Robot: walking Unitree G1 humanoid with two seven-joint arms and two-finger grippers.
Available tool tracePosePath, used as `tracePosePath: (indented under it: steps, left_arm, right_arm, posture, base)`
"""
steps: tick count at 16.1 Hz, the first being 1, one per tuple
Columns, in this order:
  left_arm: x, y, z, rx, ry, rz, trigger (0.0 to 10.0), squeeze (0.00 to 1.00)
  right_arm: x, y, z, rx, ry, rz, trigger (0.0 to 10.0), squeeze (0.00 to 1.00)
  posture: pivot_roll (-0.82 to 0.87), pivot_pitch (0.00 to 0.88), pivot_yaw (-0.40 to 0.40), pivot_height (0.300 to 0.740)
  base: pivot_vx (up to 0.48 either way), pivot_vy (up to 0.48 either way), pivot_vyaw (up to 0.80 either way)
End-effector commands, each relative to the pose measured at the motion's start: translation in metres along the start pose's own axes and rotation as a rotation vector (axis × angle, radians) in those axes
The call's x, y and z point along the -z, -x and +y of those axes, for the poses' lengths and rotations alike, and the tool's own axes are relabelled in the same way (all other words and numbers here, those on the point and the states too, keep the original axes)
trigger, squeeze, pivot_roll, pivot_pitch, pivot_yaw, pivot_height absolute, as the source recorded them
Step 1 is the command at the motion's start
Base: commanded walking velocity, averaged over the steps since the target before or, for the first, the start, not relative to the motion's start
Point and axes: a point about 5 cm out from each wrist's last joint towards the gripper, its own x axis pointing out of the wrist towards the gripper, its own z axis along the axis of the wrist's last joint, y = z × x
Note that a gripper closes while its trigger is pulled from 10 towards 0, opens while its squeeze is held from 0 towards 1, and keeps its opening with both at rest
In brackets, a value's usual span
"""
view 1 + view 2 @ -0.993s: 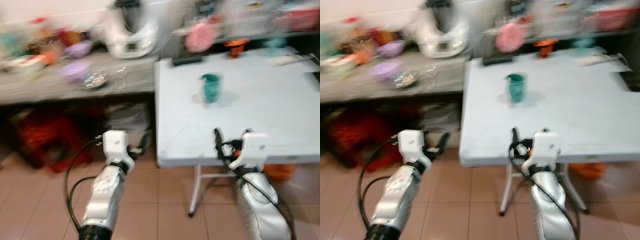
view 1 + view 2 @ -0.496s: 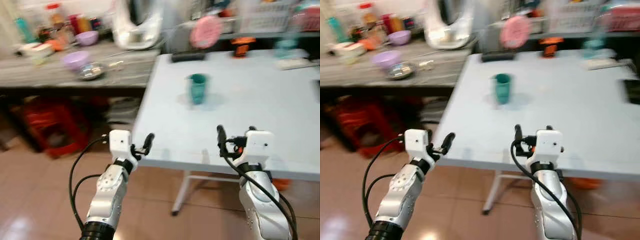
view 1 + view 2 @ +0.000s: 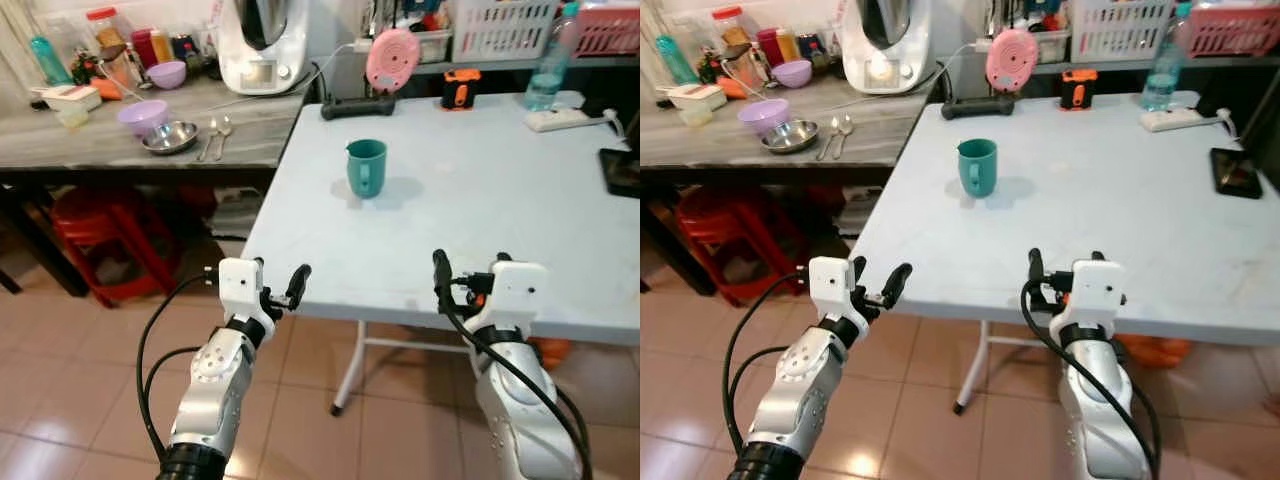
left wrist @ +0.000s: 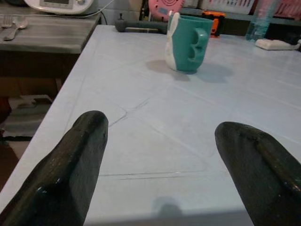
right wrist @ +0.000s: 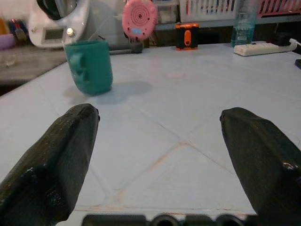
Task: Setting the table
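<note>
The teal mug's round body (image 3: pixel 378 165) is wide for my fingers, so my right gripper should grab the teal mug by the narrow handle (image 3: pixel 365 180) facing me next.
A teal mug (image 3: pixel 366 168) stands upright on the pale blue table (image 3: pixel 480 230), toward its far left part, handle facing me. My left gripper (image 3: pixel 280 281) hovers open at the table's near left corner, nothing between its fingers (image 4: pixel 70 179). My right gripper (image 3: pixel 469 264) is open too, over the near edge further right, well short of the mug (image 5: pixel 89 66). On the grey counter (image 3: pixel 90 155) to the left lie a purple bowl (image 3: pixel 142 115), a steel bowl (image 3: pixel 168 137) and a fork and a spoon (image 3: pixel 215 136).
A white kitchen appliance (image 3: pixel 262 40), a pink round device (image 3: pixel 392 58), a black bar (image 3: pixel 352 108), a water bottle (image 3: pixel 545 75) and a power strip (image 3: pixel 555 118) line the back. A phone (image 3: pixel 622 170) lies at the table's right edge. A red stool (image 3: pixel 110 235) stands under the counter.
The whole picture has shifted and sharpened as the camera moved and settled. Both arms keep the same raised pose with open fingers. The mug stays in place on the table.
</note>
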Motion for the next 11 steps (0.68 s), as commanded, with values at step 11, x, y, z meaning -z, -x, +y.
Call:
tracePosePath:
  steps: [11]
  left_arm:
    - [-0.0055, -0.0006, -0.0054, 0.064, 0.007, -0.035, 10.0, 0.00]
  right_arm:
    - [-0.0022, -0.0004, 0.0025, 0.002, -0.012, -0.007, 10.0, 0.00]
  posture:
    - [-0.16, 0.003, 0.111, 0.740]
  base:
    - [0.337, 0.000, -0.15]
